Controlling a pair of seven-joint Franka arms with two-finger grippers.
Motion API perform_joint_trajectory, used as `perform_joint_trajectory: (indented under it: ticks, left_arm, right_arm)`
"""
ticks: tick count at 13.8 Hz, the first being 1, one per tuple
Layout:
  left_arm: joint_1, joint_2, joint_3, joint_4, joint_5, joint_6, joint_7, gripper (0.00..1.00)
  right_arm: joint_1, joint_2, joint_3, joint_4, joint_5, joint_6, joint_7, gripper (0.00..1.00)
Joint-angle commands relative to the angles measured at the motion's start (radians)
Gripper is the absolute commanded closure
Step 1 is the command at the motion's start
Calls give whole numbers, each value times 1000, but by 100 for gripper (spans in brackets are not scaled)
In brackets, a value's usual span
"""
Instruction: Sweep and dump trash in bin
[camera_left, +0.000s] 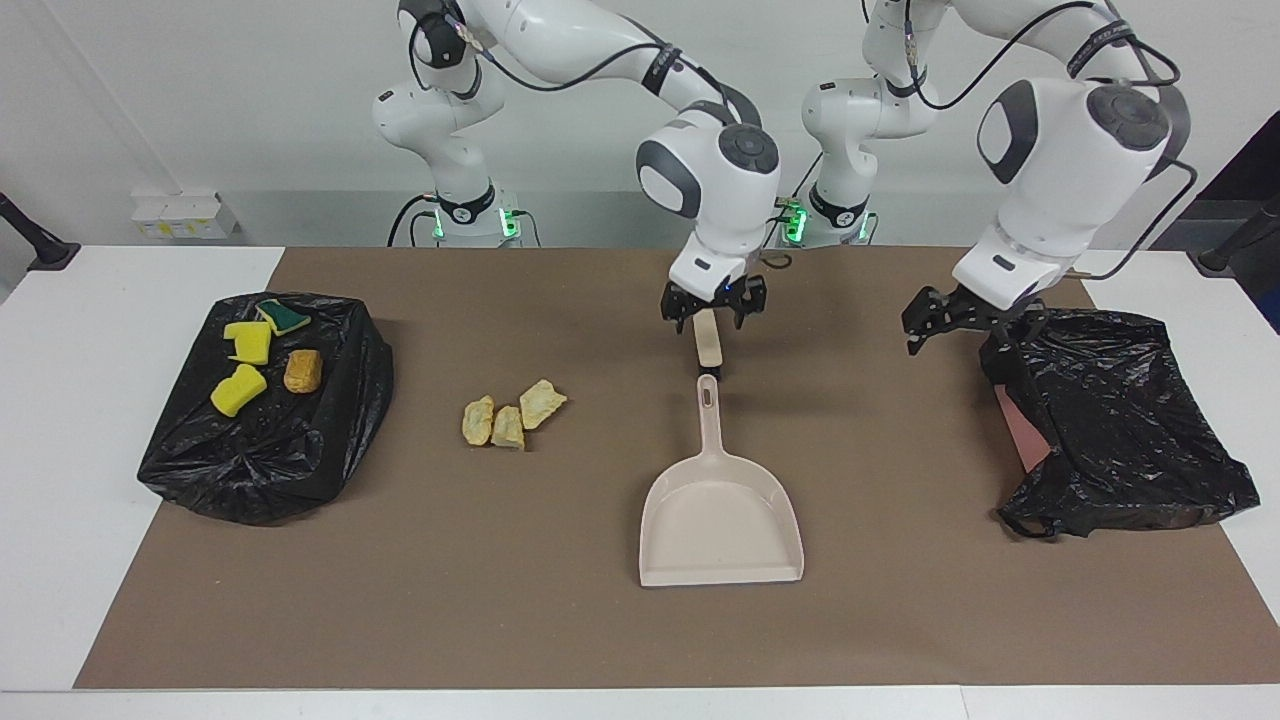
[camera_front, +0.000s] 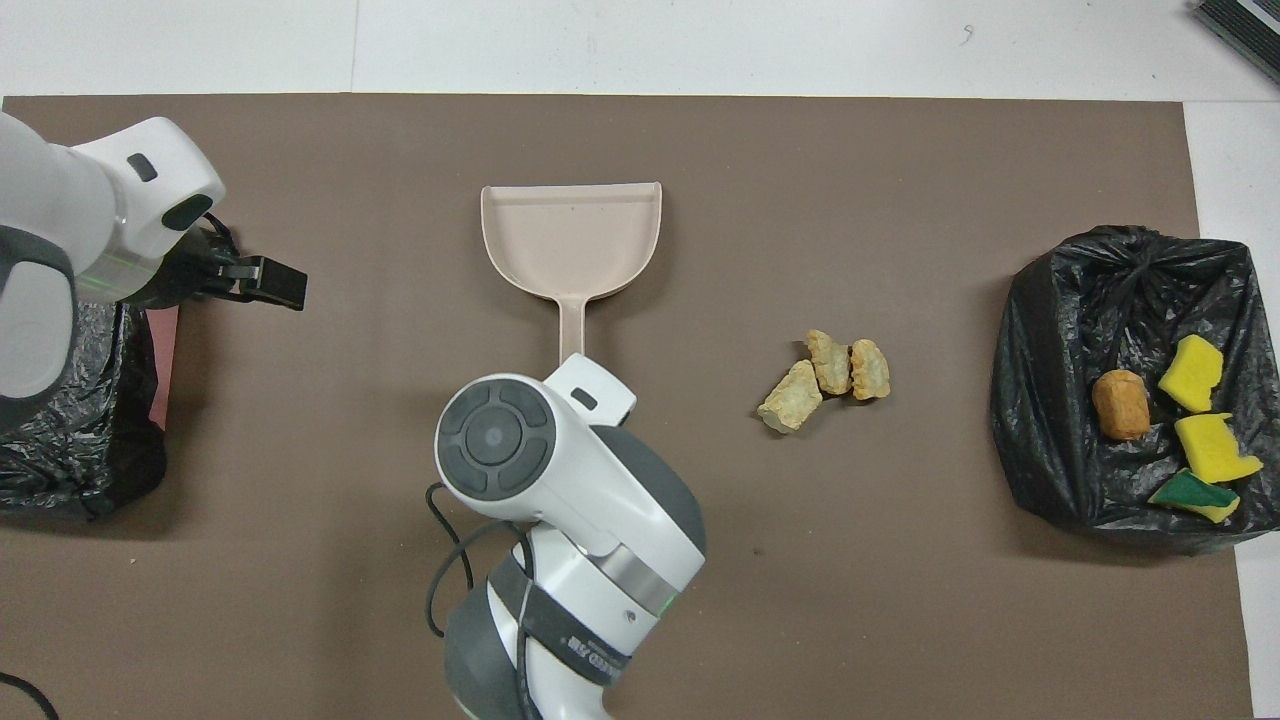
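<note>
My left gripper should grab the beige dustpan by its narrow handle (camera_front: 572, 329) next, as the dustpan's pan is far wider than the open fingers.
Three pale yellow-tan chunks (camera_left: 510, 415) (camera_front: 828, 378) lie together on the brown mat, between the dustpan and the black-bagged bin (camera_left: 265, 470) (camera_front: 1060, 330) at the right arm's end. On that bin's bag lie yellow sponge bits (camera_left: 240, 388) (camera_front: 1192, 372), a green-backed one (camera_left: 285, 317) (camera_front: 1195, 492) and a golden-brown lump (camera_left: 302, 370) (camera_front: 1120, 405). The beige dustpan (camera_left: 722, 510) (camera_front: 572, 240) lies mid-table, handle toward the robots. My right gripper (camera_left: 713, 305) is open astride the beige brush's (camera_left: 708, 342) handle; the overhead view hides both. My left gripper (camera_left: 975, 325) (camera_front: 255, 280) is open and waits.
A second black bag (camera_left: 1110, 420) (camera_front: 70, 440) over a pinkish box lies at the left arm's end of the table, under the left gripper. The brown mat (camera_left: 500, 600) covers most of the white table.
</note>
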Motion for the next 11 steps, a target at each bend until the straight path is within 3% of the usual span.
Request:
perform_joint_trajectory:
  ticks: [1,3,5,11]
  left_arm:
    - [-72,8,11,-34,6,78,-93,0]
    - [-138,44,13,-38,6,86,-170,0]
    - [-201,86,13,-47,14,142,-305,0]
    - [-298,144,13,-120,16,339,-471,0]
  right_arm:
    - [26,-167,10,-301,64,155,17,0]
    - [51,-241,11,-462,138,284,18,0]
    - [97,-235,10,-491,164,305,37,0]
    - [149,-266,14,-558,200,314,74,0]
